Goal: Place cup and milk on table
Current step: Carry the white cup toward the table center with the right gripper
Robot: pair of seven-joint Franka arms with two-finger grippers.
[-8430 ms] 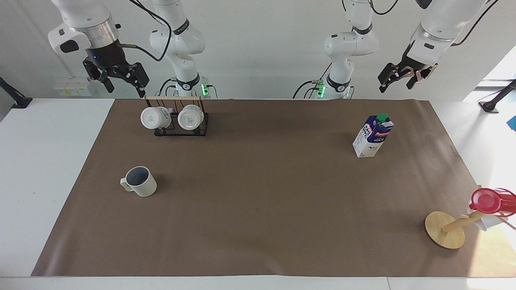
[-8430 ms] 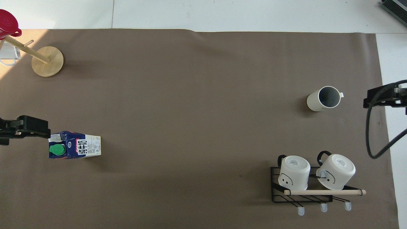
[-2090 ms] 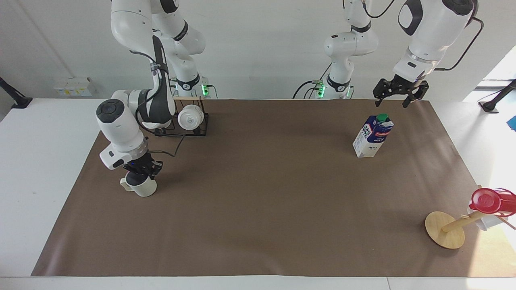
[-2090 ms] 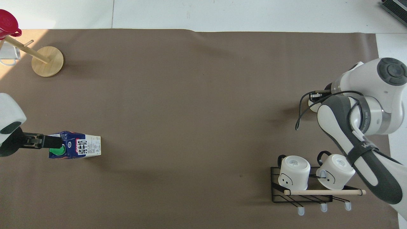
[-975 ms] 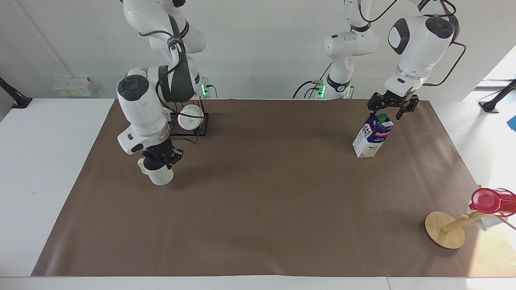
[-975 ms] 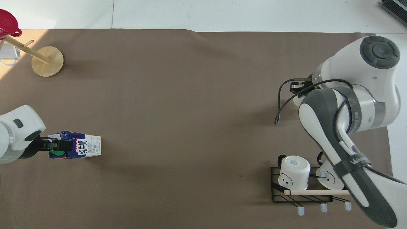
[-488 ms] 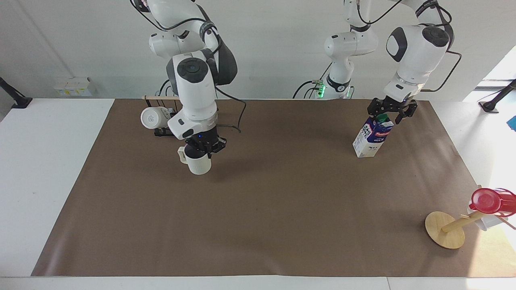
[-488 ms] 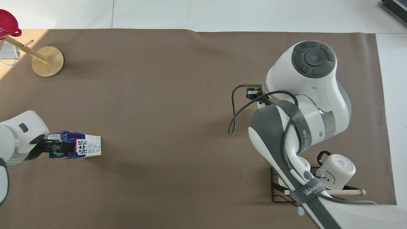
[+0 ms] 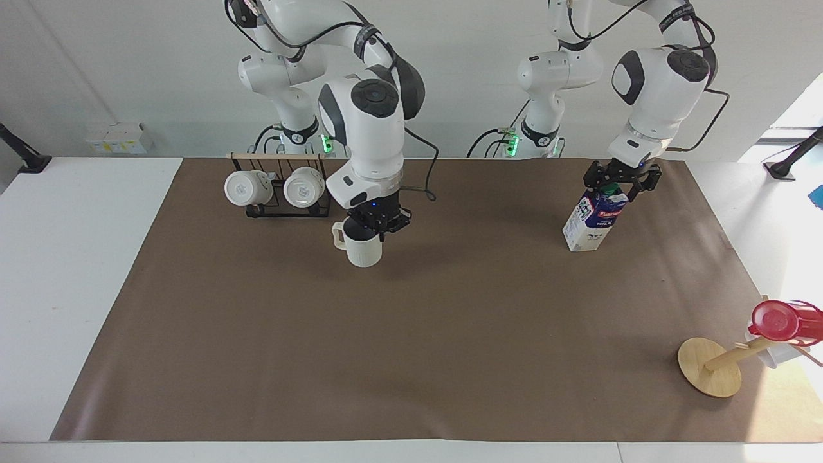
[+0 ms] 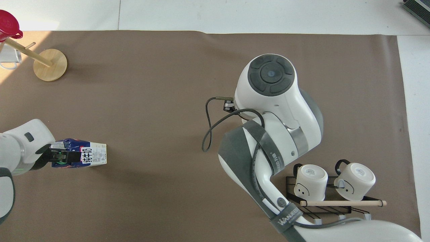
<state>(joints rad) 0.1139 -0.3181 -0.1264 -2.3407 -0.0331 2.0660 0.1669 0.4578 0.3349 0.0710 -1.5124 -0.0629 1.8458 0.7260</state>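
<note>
My left gripper picks up the carton by its green-capped top next, to place the milk on the tabletop.
My right gripper is shut on the rim of the smooth cream-white cup and holds it over the brown paper on the white table, beside the mug rack toward the table's middle. In the overhead view the right arm hides the cup. The blue-and-white milk stands upright on the paper toward the left arm's end; it also shows in the overhead view. My left gripper is open, its fingers on either side of the carton's green-capped top, and shows in the overhead view.
A black wire rack with two smiley-faced white mugs stands close to the robots, next to the held cup. A round wooden disc with a peg and a red mug sit farthest from the robots at the left arm's end.
My right gripper has carried the cup sideways toward the table's middle and closer to the robots. My left gripper has come well down around the milk's top. The milk has not moved.
</note>
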